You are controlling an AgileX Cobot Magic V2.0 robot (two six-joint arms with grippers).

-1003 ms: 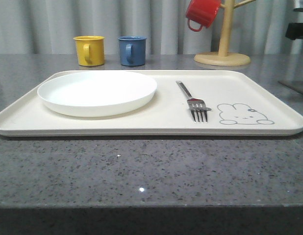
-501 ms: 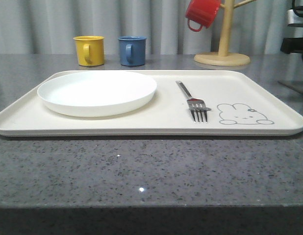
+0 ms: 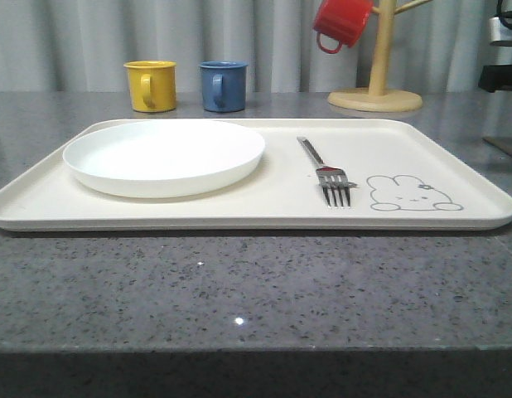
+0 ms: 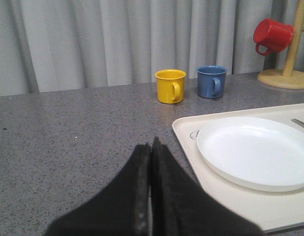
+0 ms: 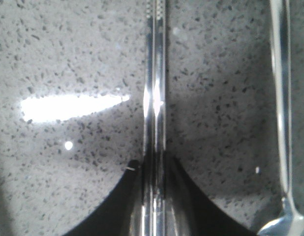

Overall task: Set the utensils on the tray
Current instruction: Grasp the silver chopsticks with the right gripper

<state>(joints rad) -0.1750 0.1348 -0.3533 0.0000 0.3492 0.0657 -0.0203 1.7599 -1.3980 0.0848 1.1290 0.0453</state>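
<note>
My right gripper should keep holding: the chopsticks, over the speckled counter, would miss the cream tray. It needs to move about 16 cm across, over the tray, before it lets go.
A silver fork [image 3: 326, 170] lies on the cream tray [image 3: 388, 149], tines toward the front, next to the rabbit drawing. In the right wrist view my right gripper [image 5: 154, 160] is shut on a pair of shiny chopsticks [image 5: 155, 98], which run straight out from the fingers above the speckled grey counter. A spoon [image 5: 281, 98] lies on the counter beside them. My left gripper [image 4: 151, 146] is shut and holds nothing; it hangs over the counter just left of the tray's [image 4: 191, 147] left edge. Part of my right arm [image 3: 502, 58] shows at the far right edge.
A white round plate [image 3: 163, 156] takes up the tray's left half. Behind the tray stand a yellow mug [image 3: 151, 84] and a blue mug [image 3: 224, 85]. A wooden mug tree [image 3: 377, 83] with a red mug [image 3: 341, 22] stands at the back right.
The dark part of my right arm at the right edge of the front view has shifted down. Tray, plate and fork have not moved.
</note>
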